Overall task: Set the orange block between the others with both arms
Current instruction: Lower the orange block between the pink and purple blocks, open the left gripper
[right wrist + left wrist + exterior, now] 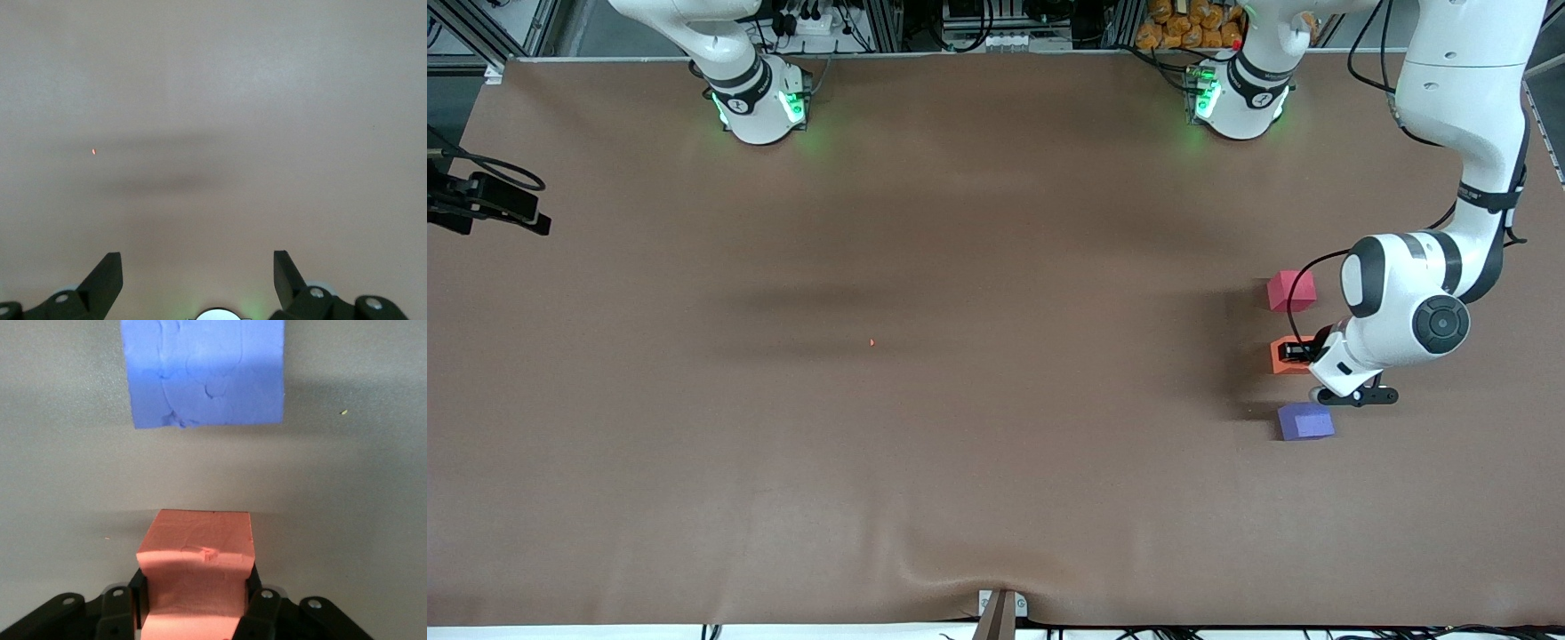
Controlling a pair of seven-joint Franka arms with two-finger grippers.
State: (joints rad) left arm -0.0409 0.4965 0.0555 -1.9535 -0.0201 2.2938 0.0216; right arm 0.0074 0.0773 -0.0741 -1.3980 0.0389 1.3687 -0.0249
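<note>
The orange block (pixel 1285 356) (pixel 197 553) is low on the tabletop, in line between the pinkish-red and purple-blue cubes, so the robot's left gripper should open now.
My left gripper (pixel 1303 353) is shut on the orange block (pixel 1285 356), which it holds low at the left arm's end of the table. The block lies in line between the pinkish-red cube (pixel 1291 291), farther from the front camera, and the purple-blue cube (pixel 1305 420), nearer to it. In the left wrist view the fingers (pixel 263 610) pinch the orange block (pixel 197 553) at its sides, and the purple-blue cube (pixel 207 370) lies a short gap ahead. I cannot tell whether the block touches the table. My right gripper (pixel 197 263) is open and holds nothing, over bare table.
The brown table mat (pixel 960 462) spreads wide toward the right arm's end. A tiny orange speck (pixel 871 342) lies near its middle. My black right gripper juts in at the right arm's end. The two arm bases (pixel 760 102) (pixel 1236 98) glow green.
</note>
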